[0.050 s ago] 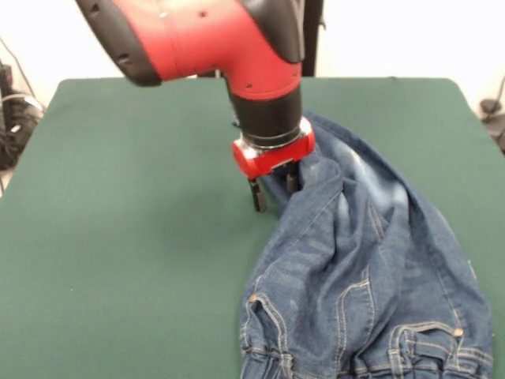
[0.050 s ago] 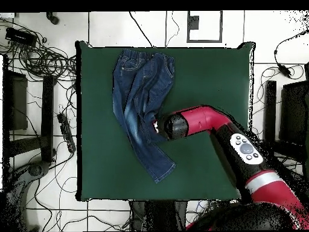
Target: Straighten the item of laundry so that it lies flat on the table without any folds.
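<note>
Next, the gripper pinches the raised leg by that standing fold, since a denim fold stands up beside the open felt, while the other denim (image 1: 355, 268) lies slack.
The item of laundry, a small pair of blue jeans (image 1: 379, 260), lies rumpled on the dark green table (image 1: 118, 237). Its gathered waistband is at the picture's bottom edge and its legs run up and back. In the overhead view the jeans (image 2: 136, 90) run from the waistband at the top down to a hem low on the table (image 2: 205, 72), with one leg folded across the other. My gripper (image 1: 274, 191) points down at the left edge of the legs. It is open, with one finger over the felt and the other against a raised denim fold. In the overhead view the gripper (image 2: 156, 127) sits at the folded leg.
Green felt stretches wide to the left of the jeans in the front view. Cables (image 2: 42, 57) lie on the tiled floor around the table, and dark frames (image 2: 15, 99) stand beside it. The red arm (image 2: 199, 121) reaches in over the table's right side in the overhead view.
</note>
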Motion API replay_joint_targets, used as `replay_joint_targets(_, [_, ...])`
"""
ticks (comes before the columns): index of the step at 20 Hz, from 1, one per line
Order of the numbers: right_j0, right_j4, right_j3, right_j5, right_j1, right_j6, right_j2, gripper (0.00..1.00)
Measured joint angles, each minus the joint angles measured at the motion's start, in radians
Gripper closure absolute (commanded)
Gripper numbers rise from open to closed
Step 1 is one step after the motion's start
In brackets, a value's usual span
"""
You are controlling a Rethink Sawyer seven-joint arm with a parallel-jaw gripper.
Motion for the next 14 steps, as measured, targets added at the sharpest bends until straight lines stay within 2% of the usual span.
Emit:
replay_joint_targets(5, [0.086, -0.024, -0.005, -0.045, -0.028, 0.000, -0.076, 0.00])
replay_joint_targets(12, [0.127, -0.011, -0.005, -0.085, -0.039, 0.000, -0.126, 0.00])
replay_joint_targets(13, [0.128, -0.002, -0.004, -0.087, -0.038, 0.000, -0.129, 1.00])
replay_joint_targets(14, [0.128, 0.000, -0.004, -0.087, -0.037, 0.000, -0.129, 1.00])
